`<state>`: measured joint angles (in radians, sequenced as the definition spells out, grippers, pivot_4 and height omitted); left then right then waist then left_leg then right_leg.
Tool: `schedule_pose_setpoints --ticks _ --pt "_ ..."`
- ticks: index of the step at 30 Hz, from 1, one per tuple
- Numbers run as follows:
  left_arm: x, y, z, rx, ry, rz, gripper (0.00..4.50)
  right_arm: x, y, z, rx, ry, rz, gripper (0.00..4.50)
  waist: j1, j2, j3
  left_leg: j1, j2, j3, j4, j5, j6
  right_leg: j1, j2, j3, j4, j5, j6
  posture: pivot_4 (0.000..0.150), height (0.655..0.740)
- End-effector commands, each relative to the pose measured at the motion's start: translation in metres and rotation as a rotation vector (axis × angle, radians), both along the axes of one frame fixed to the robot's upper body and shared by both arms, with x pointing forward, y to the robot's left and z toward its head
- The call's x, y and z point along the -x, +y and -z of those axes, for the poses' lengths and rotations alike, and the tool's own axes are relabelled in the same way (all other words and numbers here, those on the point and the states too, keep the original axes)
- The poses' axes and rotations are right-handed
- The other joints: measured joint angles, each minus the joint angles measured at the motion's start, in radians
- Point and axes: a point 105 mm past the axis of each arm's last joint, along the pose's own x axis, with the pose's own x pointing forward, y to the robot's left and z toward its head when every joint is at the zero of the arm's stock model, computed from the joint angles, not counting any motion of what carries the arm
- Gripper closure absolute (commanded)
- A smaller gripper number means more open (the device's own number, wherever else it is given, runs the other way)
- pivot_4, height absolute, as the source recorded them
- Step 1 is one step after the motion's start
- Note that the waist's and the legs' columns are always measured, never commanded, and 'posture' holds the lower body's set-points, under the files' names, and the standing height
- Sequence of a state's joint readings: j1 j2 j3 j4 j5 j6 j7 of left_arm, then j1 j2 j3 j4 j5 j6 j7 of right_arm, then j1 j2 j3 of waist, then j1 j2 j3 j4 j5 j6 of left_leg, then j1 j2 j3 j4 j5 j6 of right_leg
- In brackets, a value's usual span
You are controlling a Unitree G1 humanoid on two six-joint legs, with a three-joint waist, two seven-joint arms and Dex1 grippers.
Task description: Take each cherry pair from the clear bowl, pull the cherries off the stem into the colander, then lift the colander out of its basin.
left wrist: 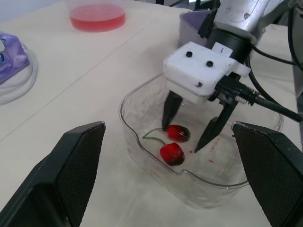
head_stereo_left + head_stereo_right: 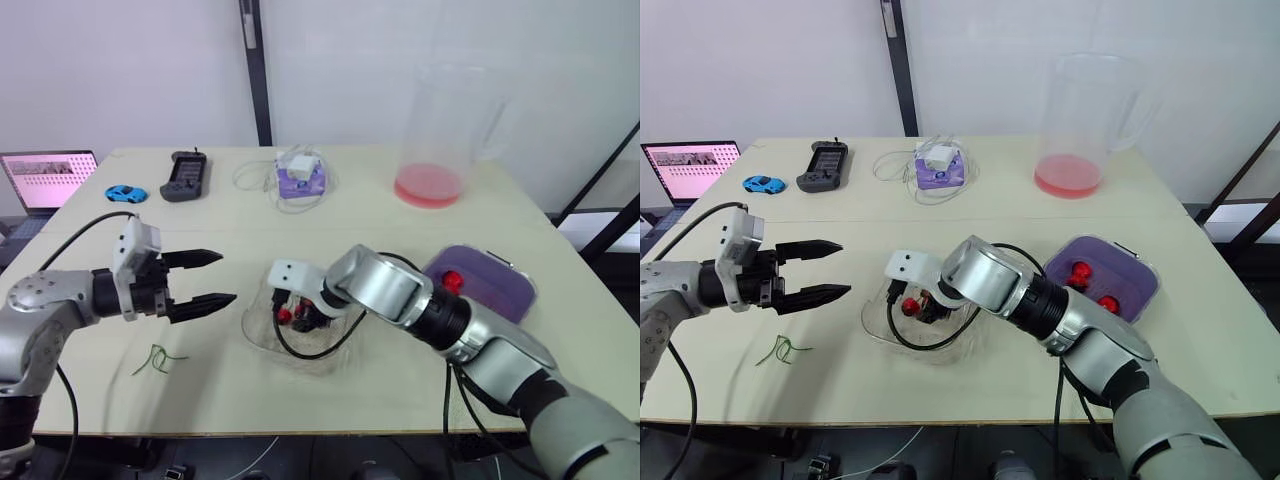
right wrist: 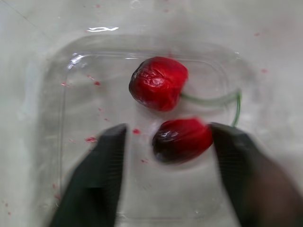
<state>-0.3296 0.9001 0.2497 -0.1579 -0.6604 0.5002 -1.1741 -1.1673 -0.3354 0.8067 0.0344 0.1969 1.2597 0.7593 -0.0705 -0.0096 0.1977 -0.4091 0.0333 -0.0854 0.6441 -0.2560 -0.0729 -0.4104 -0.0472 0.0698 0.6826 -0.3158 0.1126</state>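
Observation:
The robot's right gripper should grab the dark cherry's round body (image 3: 182,139) next, so that the pair's green stem stays free for pulling.
The clear bowl (image 2: 262,335) sits at the table's front middle and holds a cherry pair (image 1: 171,153) joined by a green stem (image 3: 213,99). My right gripper (image 1: 182,138) reaches down into the bowl, closing, with its fingers on either side of one cherry (image 3: 182,139). A gap shows beside that cherry. The other cherry (image 3: 158,82) lies just past the fingertips. My left gripper (image 2: 228,277) hovers open to the left of the bowl, holding nothing. The purple colander (image 2: 1135,275) stands in its basin to the right, with red cherries (image 2: 1078,270) inside.
A tall clear pitcher (image 2: 435,140) with red liquid stands at the back right. A purple box with a white charger and cable (image 2: 298,178), a black handheld device (image 2: 185,175), a blue toy car (image 2: 125,193) and a laptop (image 2: 45,180) line the back left. Green stems (image 2: 155,358) lie front left.

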Motion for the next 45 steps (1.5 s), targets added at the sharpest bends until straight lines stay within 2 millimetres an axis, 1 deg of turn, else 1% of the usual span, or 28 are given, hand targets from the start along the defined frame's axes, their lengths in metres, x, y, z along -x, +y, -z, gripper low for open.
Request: schedule_pose_setpoints --ticks 1,5,6,8,11,13,14,17,21,25,26,27,29,30,33,34,37,40,44,45 --pt "0.0 0.002 -0.01 -0.016 -0.045 -0.01 0.0 -0.003 0.003 -0.013 -0.029 -0.046 -0.007 3.13 0.0 0.0 0.0 0.0 0.0 0.0 0.0 0.0 0.0 0.0 0.0 0.0 0.0 0.0 0.0 0.15 0.7332" --pt "-0.001 0.002 -0.01 -0.015 -0.046 -0.011 0.0 -0.004 0.001 -0.018 -0.029 -0.068 -0.013 3.13 0.0 0.0 0.0 0.0 0.0 0.0 0.0 0.0 0.0 0.0 0.0 0.0 0.0 0.0 0.0 0.15 0.7332" --pt "-0.001 0.002 -0.01 -0.012 -0.045 -0.011 0.0 -0.003 0.001 -0.024 -0.036 -0.088 -0.027 3.13 0.001 0.0 0.0 0.0 0.0 0.0 0.0 0.0 0.0 0.0 0.0 0.0 0.0 0.0 0.0 0.15 0.7332" --pt "-0.003 0.002 -0.011 0.003 -0.045 -0.013 0.0 0.002 0.003 -0.044 -0.089 -0.161 -0.104 3.13 0.003 0.0 0.0 0.0 0.0 0.0 0.0 0.0 0.0 0.0 0.0 0.0 0.0 0.0 0.0 0.15 0.7332" --pt "-0.007 0.001 -0.015 0.044 -0.041 -0.01 0.0 0.009 0.004 -0.074 -0.167 -0.342 -0.267 3.13 0.003 0.0 0.0 -0.001 0.0 0.0 0.0 0.0 0.0 0.0 0.0 0.0 0.0 0.0 0.0 0.15 0.7332" --pt "-0.01 -0.001 -0.021 0.083 -0.04 -0.007 0.0 0.018 0.0 -0.086 -0.184 -0.506 -0.398 3.13 0.003 0.0 0.0 -0.001 0.0 0.0 0.0 0.0 0.0 0.0 0.0 -0.001 0.0 0.0 0.0 0.15 0.7332" --pt "-0.012 -0.001 -0.025 0.11 -0.04 -0.008 0.0 0.019 -0.005 -0.089 -0.169 -0.596 -0.428 3.13 0.004 0.0 0.0 -0.001 0.0 0.0 0.0 0.0 0.0 0.001 0.0 -0.001 -0.001 0.0 0.0 0.15 0.7332" --pt "-0.018 0.0 -0.038 0.202 -0.04 -0.007 0.0 0.018 -0.019 -0.089 -0.155 -0.682 -0.408 3.13 0.002 -0.001 0.0 -0.001 0.0 0.0 0.001 0.0 0.0 0.001 0.0 -0.001 -0.001 0.0 0.0 0.15 0.7332" --pt "-0.03 0.004 -0.055 0.324 -0.034 -0.008 0.0 0.03 -0.015 -0.093 -0.269 -0.713 -0.446 3.13 -0.001 -0.001 0.0 -0.001 0.0 0.0 0.001 0.0 0.0 0.001 0.0 0.0 0.0 0.0 0.0 0.15 0.7332" --pt "-0.042 0.003 -0.066 0.418 -0.025 -0.017 0.0 0.026 -0.017 -0.091 -0.368 -0.814 -0.422 3.13 0.001 -0.001 -0.001 0.0 0.0 -0.001 0.001 0.0 0.0 0.001 0.0 -0.001 0.0 0.0 0.0 0.15 0.7332" --pt "-0.046 0.004 -0.067 0.44 -0.013 -0.019 0.0 0.022 -0.018 -0.091 -0.382 -0.863 -0.411 3.13 0.004 -0.001 -0.001 0.0 0.0 0.0 0.001 0.0 0.0 0.001 0.0 -0.001 0.0 0.0 0.0 0.15 0.7332" --pt "-0.048 0.002 -0.066 0.45 -0.002 -0.011 0.0 0.021 -0.02 -0.086 -0.368 -0.884 -0.422 3.13 0.005 -0.001 -0.001 0.0 0.0 0.0 0.002 0.0 0.0 0.002 -0.001 -0.001 0.0 0.0 0.0 0.15 0.7332" --pt "-0.05 -0.005 -0.064 0.453 0.029 0.023 0.0 0.017 -0.025 -0.086 -0.391 -0.969 -0.389 3.13 0.009 -0.001 -0.001 0.0 -0.001 0.0 0.002 0.0 0.0 0.002 -0.001 -0.001 0.0 0.0 0.0 0.15 0.7332" --pt "-0.05 -0.01 -0.062 0.446 0.043 0.041 0.0 0.017 -0.027 -0.086 -0.368 -1.019 -0.405 3.13 0.008 -0.001 -0.001 0.0 -0.001 0.0 0.002 0.0 -0.001 0.002 -0.001 -0.001 0.0 0.0 0.0 0.15 0.7332" --pt "-0.051 -0.023 -0.06 0.443 0.072 0.081 0.0 0.021 -0.03 -0.1 -0.335 -1.265 -0.428 3.13 0.007 -0.001 -0.001 0.0 -0.001 0.0 0.002 0.001 -0.002 0.002 -0.001 -0.001 0.0 0.0 0.0 0.15 0.7332" --pt "-0.052 -0.026 -0.06 0.452 0.089 0.087 0.0 0.022 -0.031 -0.103 -0.31 -1.337 -0.434 3.13 0.006 -0.001 -0.001 0.0 -0.001 0.0 0.002 0.001 -0.003 0.001 0.0 -0.001 0.0 0.0 0.0 0.15 0.7332" --pt "-0.053 -0.04 -0.062 0.456 0.112 0.122 0.0 0.028 -0.028 -0.102 -0.204 -1.515 -0.495 3.13 0.004 -0.002 -0.001 0.0 -0.001 0.0 0.002 0.002 -0.003 0.002 0.0 -0.001 0.0 0.0 0.0 0.15 0.7332" --pt "-0.053 -0.05 -0.069 0.475 0.099 0.153 0.0 0.031 -0.023 -0.099 -0.173 -1.586 -0.518 3.13 0.004 -0.002 -0.001 0.0 -0.001 0.0 0.002 0.002 -0.004 0.001 0.0 -0.001 0.0 0.0 0.0 0.15 0.7332" --pt "-0.053 -0.059 -0.076 0.495 0.089 0.173 0.0 0.031 -0.022 -0.099 -0.151 -1.638 -0.517 3.13 0.002 -0.002 -0.001 0.0 -0.001 -0.001 0.002 0.003 -0.005 0.002 0.0 -0.001 0.0 0.0 0.0 0.15 0.7332" --pt "-0.052 -0.063 -0.079 0.498 0.085 0.184 0.0 0.03 -0.022 -0.1 -0.129 -1.656 -0.521 3.13 0.002 -0.002 -0.001 0.0 -0.001 -0.001 0.002 0.003 -0.005 0.002 0.0 -0.001 0.0 0.0 0.0 0.15 0.7332"
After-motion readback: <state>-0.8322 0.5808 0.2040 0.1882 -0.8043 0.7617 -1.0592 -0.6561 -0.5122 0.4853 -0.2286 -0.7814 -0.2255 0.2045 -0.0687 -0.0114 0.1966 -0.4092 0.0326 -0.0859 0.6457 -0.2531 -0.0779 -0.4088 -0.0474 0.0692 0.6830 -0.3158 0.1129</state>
